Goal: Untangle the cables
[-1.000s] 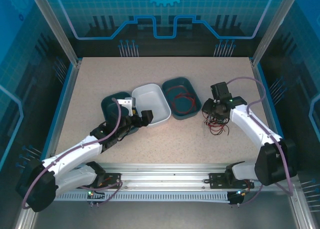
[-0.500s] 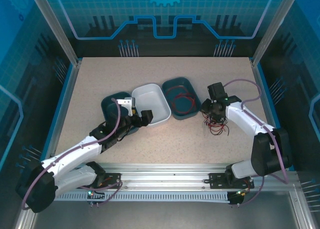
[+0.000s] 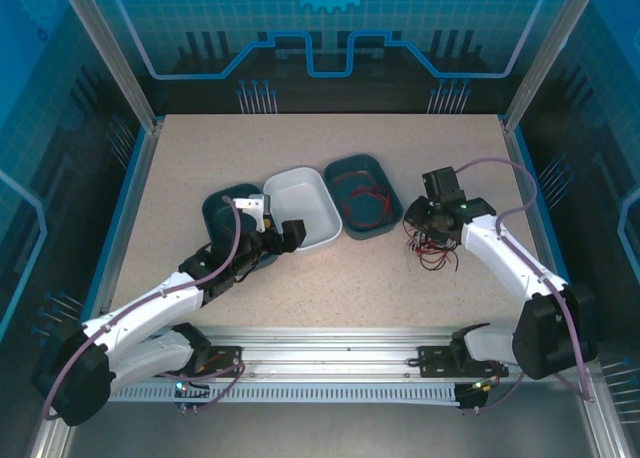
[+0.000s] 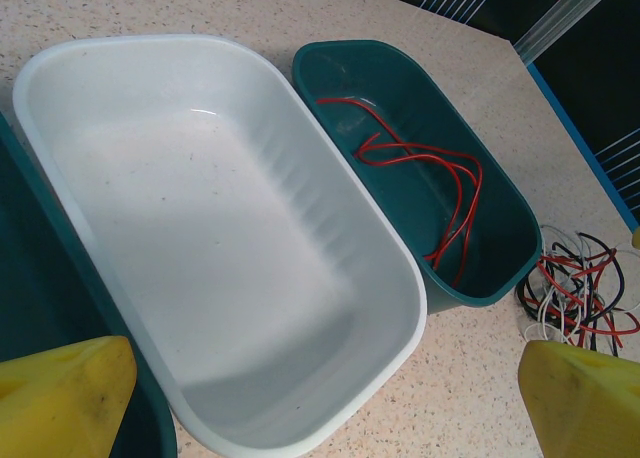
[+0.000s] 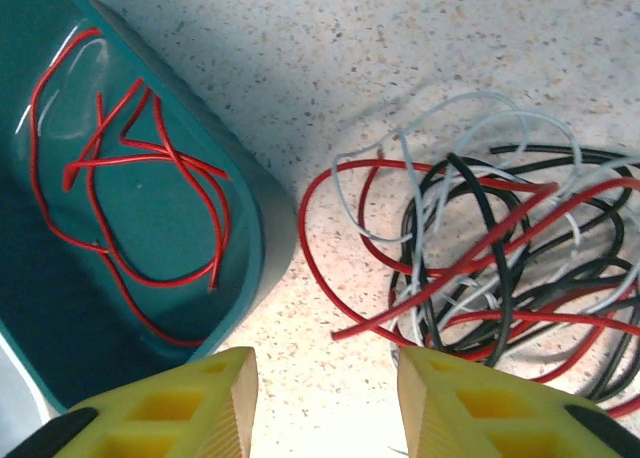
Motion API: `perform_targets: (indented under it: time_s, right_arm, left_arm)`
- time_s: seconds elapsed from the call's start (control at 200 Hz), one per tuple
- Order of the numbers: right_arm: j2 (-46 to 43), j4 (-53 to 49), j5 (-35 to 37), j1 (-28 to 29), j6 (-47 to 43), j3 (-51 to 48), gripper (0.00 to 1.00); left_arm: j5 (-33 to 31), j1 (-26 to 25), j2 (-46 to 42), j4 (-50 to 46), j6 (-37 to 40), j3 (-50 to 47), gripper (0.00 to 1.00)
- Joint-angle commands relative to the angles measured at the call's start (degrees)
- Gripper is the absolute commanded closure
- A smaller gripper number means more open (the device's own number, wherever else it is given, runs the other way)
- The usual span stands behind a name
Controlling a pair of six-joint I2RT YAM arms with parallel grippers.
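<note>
I need my right gripper to grab the red cable near its loose end, so my left gripper can then take that cable over from it above the pile.
A tangle of thin red, black and whitish cables lies on the table right of a teal tray. In the right wrist view the tangle spreads to the right, one red end pointing at the gap between my yellow fingers. My right gripper hovers open at the tangle's near-left edge, nothing between its jaws. Loose red cables lie in the teal tray. My left gripper stands wide open over the near rim of a white tray, holding nothing.
The white tray sits between the teal tray and a second teal tray to its left, partly under my left arm. The left wrist view shows the teal tray with red cables and the tangle beyond it.
The right arm shifted slightly left and then back right over the tangle, its jaws narrowing a little. The left arm, the trays and the cables have not moved.
</note>
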Motion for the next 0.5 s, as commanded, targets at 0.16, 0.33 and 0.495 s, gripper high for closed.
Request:
perform_targets:
  time_s: [0.16,0.33,0.495]
  right_arm:
    - [1.4,1.2,0.8,0.8,1.9,-4.0,0.59]
    - [3.3,4.8,1.1,0.7,2.4,-4.1,0.57]
    - [5.3,6.9,2.6,0.4,3.9,-3.4,0.53]
  left_arm:
    - [0.9,0.4,0.0,1.4,0.4,0.5,0.01]
    - [0.8,0.4,-0.6,1.0,0.4,0.4,0.01]
    - [0.7,0.4,-1.2,0.8,0.5,0.0,0.01]
